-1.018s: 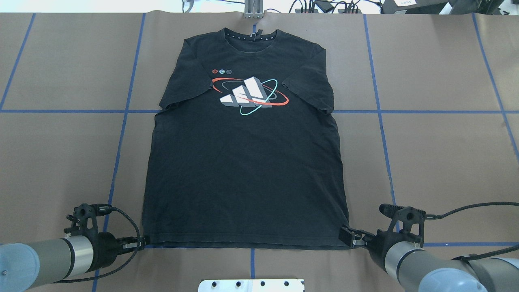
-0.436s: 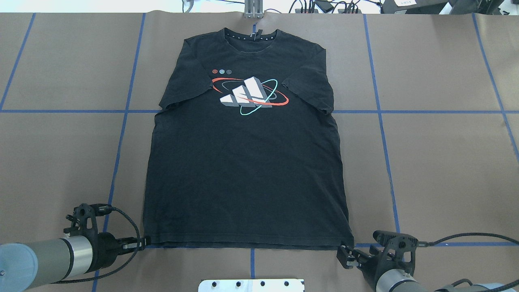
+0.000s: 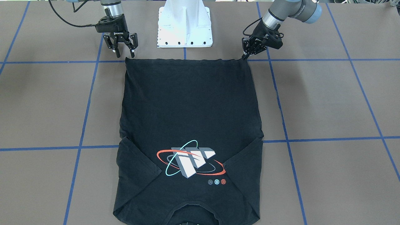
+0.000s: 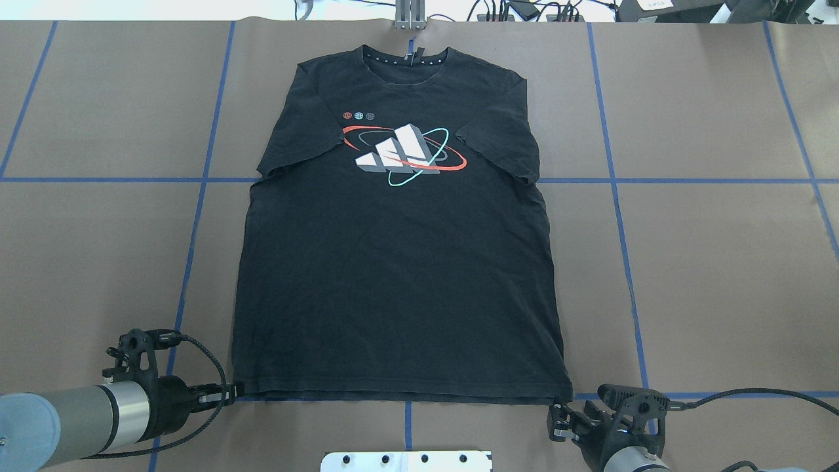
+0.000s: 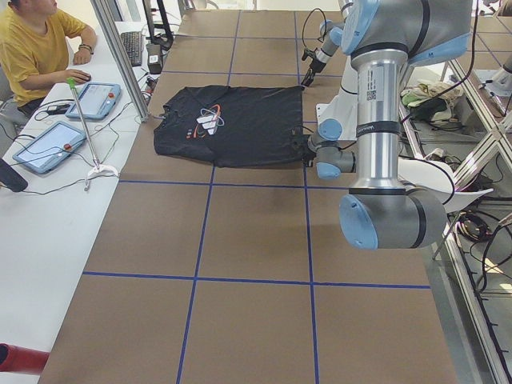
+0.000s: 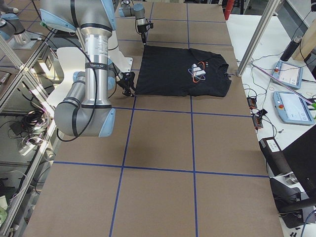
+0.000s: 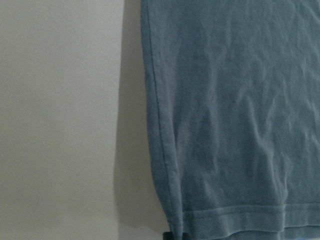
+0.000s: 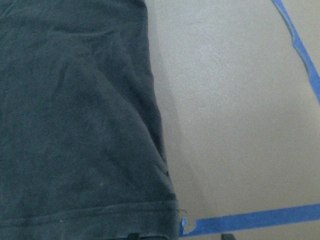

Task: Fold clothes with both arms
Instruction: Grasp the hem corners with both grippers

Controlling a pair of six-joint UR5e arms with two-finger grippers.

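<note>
The right gripper reaches the black T-shirt next and grips its free hem corner [image 3: 128,60], to fold the T-shirt's hem over toward the collar [image 3: 192,209].
The black T-shirt [image 4: 400,275] lies flat, graphic side up, with its collar at the far edge and its hem toward me. It also shows in the front view [image 3: 190,103]. My left gripper [image 4: 231,392] is low at the hem's left corner, and in the front view [image 3: 243,56] its fingers are together on that corner. My right gripper [image 4: 556,419] is just off the hem's right corner, toward me. In the front view [image 3: 125,55] it is open and empty. The right wrist view shows the hem corner [image 8: 165,210] lying free on the table.
The white pedestal base [image 3: 185,25] stands between the arms at the near edge. Blue tape lines [image 4: 196,216] cross the brown table. A metal post [image 4: 409,16] and cables are at the far edge. An operator [image 5: 32,48] sits by tablets beyond the far side.
My right gripper has come down at the hem's right corner. The left arm has not moved.
</note>
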